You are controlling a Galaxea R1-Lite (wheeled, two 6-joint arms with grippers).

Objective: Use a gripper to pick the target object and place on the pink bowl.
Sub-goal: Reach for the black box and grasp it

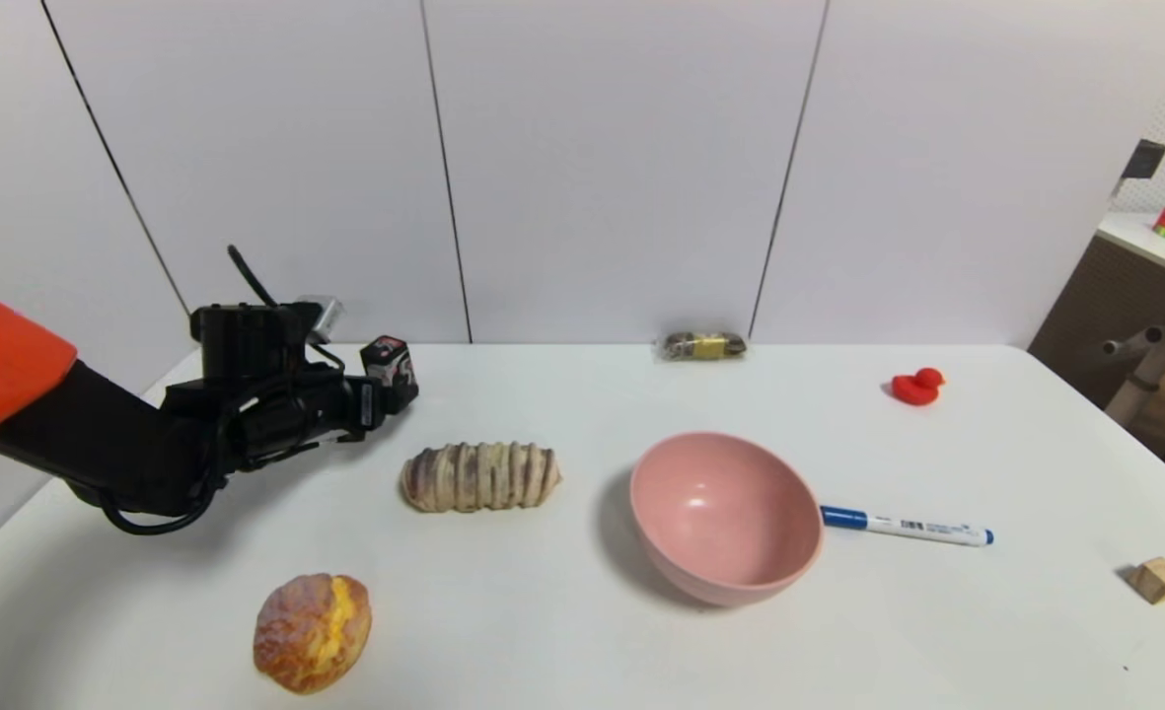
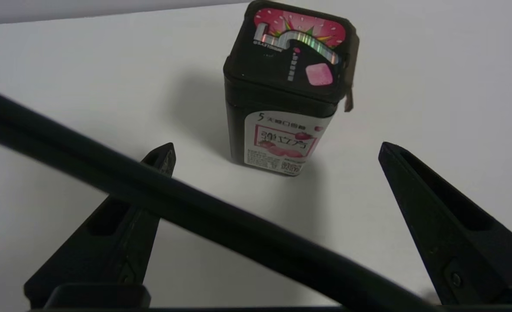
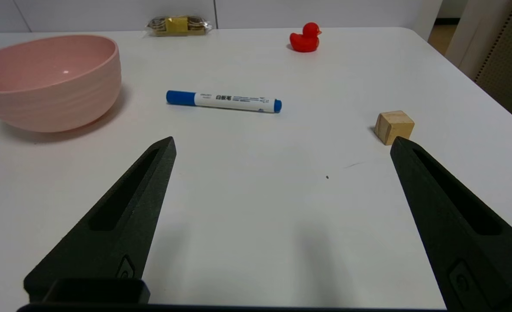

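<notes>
The left gripper's fingers stop short of the black box's near side (image 2: 280, 140), so they would miss the box if they closed now. The robot should first move the gripper about 3 cm toward the box and about 1 cm down, so that the box is between the fingers.
The target object (image 1: 391, 361), a small black box with a pink-and-white label, stands upright at the table's far left. In the left wrist view the box (image 2: 287, 86) is just beyond my fingertips, apart from both. My left gripper (image 1: 381, 399) (image 2: 276, 148) is open, level with the box, and holds nothing. The pink bowl (image 1: 730, 582) (image 3: 65, 104) sits empty at the table's middle, well to the right of the box. The right gripper (image 3: 282, 145) hovers open over bare table near the front right; the head view does not show it.
A striped bread roll (image 1: 480, 476) lies between the box and the bowl, with a round bun (image 1: 312, 631) at the front left. A blue marker (image 1: 906, 528), red duck (image 1: 917, 386), wooden cube (image 1: 1158, 579) and snack packet (image 1: 702, 345) lie around. A black cable (image 2: 238, 225) crosses the left wrist view.
</notes>
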